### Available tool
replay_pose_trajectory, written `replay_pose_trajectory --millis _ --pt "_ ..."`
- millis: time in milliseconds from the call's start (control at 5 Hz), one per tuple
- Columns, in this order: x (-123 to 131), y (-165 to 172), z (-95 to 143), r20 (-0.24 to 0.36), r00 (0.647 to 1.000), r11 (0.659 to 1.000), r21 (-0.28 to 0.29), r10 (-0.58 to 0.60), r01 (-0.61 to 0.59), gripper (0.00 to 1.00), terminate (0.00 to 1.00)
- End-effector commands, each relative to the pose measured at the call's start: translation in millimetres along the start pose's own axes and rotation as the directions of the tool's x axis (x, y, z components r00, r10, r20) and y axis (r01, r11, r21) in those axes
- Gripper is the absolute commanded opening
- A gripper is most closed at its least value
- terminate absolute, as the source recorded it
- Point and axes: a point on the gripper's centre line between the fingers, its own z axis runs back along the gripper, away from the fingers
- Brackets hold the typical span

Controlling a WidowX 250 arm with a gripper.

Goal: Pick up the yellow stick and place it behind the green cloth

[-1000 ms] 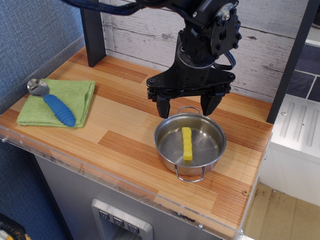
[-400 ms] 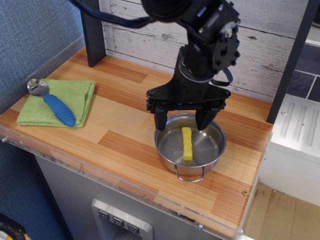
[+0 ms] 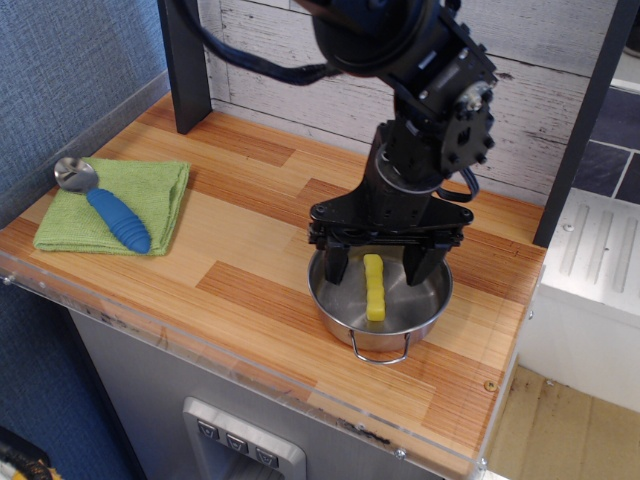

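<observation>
The gripper grabs the yellow stick across its slim body next, to place it behind the green cloth.
The yellow stick lies lengthwise in the bottom of a steel pot at the front right of the wooden counter. My gripper is open and lowered into the pot, one finger on each side of the stick's far half, not closed on it. The green cloth lies folded at the left of the counter, with a blue-handled metal spoon resting on it.
A dark post stands at the back left behind the cloth. A white plank wall runs along the back. The counter's front edge has a clear plastic lip. Another dark post stands at the right.
My gripper has moved down and slightly right, from above the pot's far rim into the pot, so its open fingers now straddle the yellow stick. The stick, cloth and spoon have not moved.
</observation>
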Motion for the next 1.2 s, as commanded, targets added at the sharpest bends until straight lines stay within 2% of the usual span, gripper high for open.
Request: replay_pose_trajectory --millis 0,400,600,1000 --pt "-2.9 -10.3 -1.7 -0.002 1.000 0.999 -0.032 -0.010 0.010 1.00 0.00" --pt "-12.6 -1.4 -11.0 -0.031 1.000 1.000 0.001 -0.002 0.002 1.00 0.00" --pt "-15.9 2.9 -13.7 -0.033 0.999 1.000 0.018 0.005 -0.004 0.00 0.00" --pt "-13.5 5.6 -7.0 -0.017 1.000 1.000 0.021 0.020 -0.020 0.00 0.00"
